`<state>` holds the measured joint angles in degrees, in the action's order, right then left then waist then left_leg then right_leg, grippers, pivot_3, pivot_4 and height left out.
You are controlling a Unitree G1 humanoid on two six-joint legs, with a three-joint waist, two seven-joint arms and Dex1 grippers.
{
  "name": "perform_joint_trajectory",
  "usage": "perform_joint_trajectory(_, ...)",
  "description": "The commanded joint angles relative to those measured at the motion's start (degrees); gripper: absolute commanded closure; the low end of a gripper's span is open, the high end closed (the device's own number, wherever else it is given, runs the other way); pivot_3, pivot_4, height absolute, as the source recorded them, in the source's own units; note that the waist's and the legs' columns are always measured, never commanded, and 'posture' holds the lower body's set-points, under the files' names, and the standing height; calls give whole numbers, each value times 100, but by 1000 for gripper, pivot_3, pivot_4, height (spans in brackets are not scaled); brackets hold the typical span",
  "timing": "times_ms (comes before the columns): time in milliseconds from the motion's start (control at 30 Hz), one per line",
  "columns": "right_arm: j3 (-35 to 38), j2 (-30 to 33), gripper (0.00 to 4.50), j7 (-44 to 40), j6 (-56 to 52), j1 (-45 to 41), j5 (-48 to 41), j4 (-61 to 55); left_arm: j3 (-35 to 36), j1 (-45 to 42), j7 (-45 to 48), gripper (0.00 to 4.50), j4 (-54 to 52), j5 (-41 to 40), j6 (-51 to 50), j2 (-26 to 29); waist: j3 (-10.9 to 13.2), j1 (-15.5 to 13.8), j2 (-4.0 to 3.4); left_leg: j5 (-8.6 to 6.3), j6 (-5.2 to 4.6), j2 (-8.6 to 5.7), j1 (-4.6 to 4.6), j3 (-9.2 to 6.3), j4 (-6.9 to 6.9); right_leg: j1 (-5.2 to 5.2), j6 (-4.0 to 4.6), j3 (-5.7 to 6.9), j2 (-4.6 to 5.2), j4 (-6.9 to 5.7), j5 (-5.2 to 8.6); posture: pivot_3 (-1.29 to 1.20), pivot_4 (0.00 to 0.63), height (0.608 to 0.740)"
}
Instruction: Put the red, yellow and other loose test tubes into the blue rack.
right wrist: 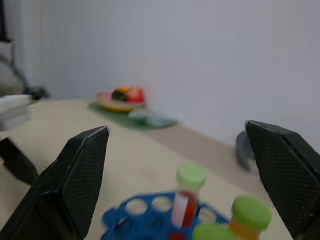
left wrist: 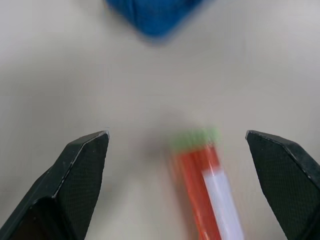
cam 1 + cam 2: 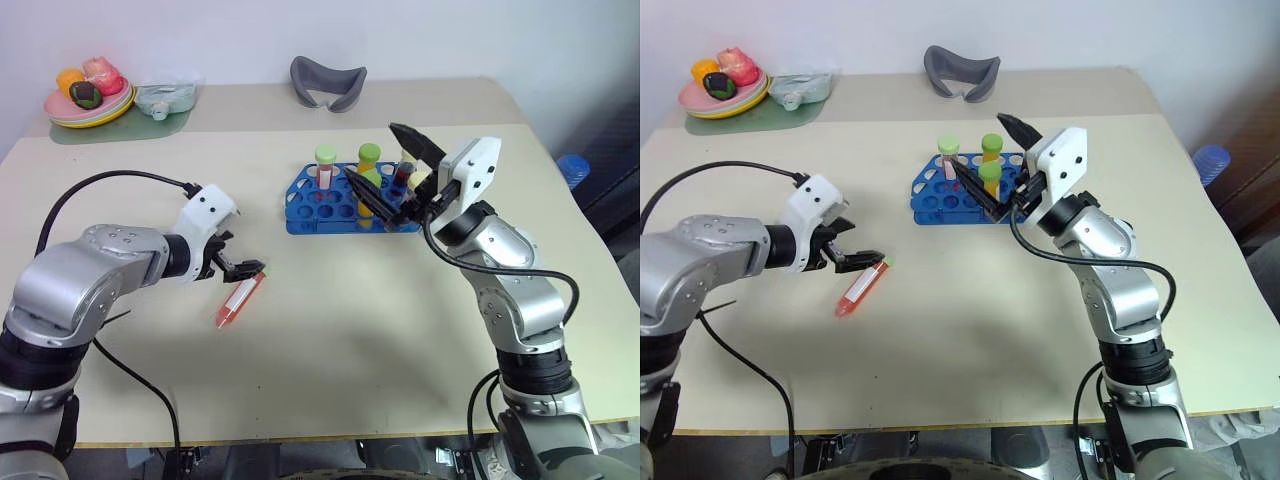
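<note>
My left gripper's fingers hover above the red test tube's green cap (image 2: 192, 140), so closing now would miss the tube. My left gripper lowers, then closes on the tube.
A red-orange test tube (image 3: 238, 300) with a white label and green cap lies loose on the tan table, left of centre. My left gripper (image 3: 240, 268) hovers open just over its cap end; in the left wrist view the tube (image 2: 202, 185) lies between the spread fingers, untouched. The blue rack (image 3: 300, 205) stands mid-table holding upright capped tubes: a red one (image 3: 325, 170), two yellow ones (image 3: 369, 160), and a dark one partly hidden. My right gripper (image 3: 392, 170) is open and empty, raised over the rack's right end.
A grey curved holder (image 3: 328, 82) sits at the back of the table. At the far left corner a plate of toy fruit (image 3: 88, 100) rests on a green mat beside a clear packet (image 3: 165, 95). A blue object (image 3: 573, 168) lies beyond the right table edge.
</note>
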<state>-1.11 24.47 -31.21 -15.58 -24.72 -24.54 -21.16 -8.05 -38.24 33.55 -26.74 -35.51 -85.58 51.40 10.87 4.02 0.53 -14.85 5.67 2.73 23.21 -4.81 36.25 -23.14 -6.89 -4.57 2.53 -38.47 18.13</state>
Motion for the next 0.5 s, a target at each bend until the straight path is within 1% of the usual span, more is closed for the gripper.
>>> perform_joint_trajectory(33,-138,517,35,-780,-515,430,-596,-816,-971,-822,-220,0,83,-263,-692,238,0,-39,0,0,0,0,1,0,0,0,0,0,1,0,0,0,150,740)
perform_joint_trajectory(100,-260,952,35,-1222,-877,788,-946,-1285,-1147,-976,-504,0,355,-494,-692,115,0,-41,-1,-3,-4,-2,4,-1,-1,5,-1,0,2,16,1,0,150,740)
perform_joint_trajectory(167,-233,1365,35,-1530,-1276,1115,-1364,-1704,-1269,-1038,-788,0,590,-764,-692,9,2,-29,0,-3,-5,-3,4,1,0,4,-1,-1,5,16,1,0,150,740)
perform_joint_trajectory(267,-76,1769,35,-1755,-1624,1473,-1786,-2036,-1575,-1115,-1242,0,709,-1057,-692,-12,5,-15,8,-3,-6,-1,5,-1,6,3,-1,-1,2,12,0,0,150,740)
perform_joint_trajectory(367,-48,1895,35,-1757,-1669,1649,-1798,-2143,-1629,-1192,-1653,0,889,-1517,-692,-71,6,-21,11,-3,-6,-2,5,-2,15,6,-1,-1,2,6,0,0,150,740)
perform_joint_trajectory(500,-103,1870,35,-1654,-1701,1689,-1763,-2200,-1747,-1324,-2213,0,1072,-1992,-692,-130,6,-44,11,-4,-7,-3,8,-2,26,7,-1,-1,4,4,0,0,150,740)
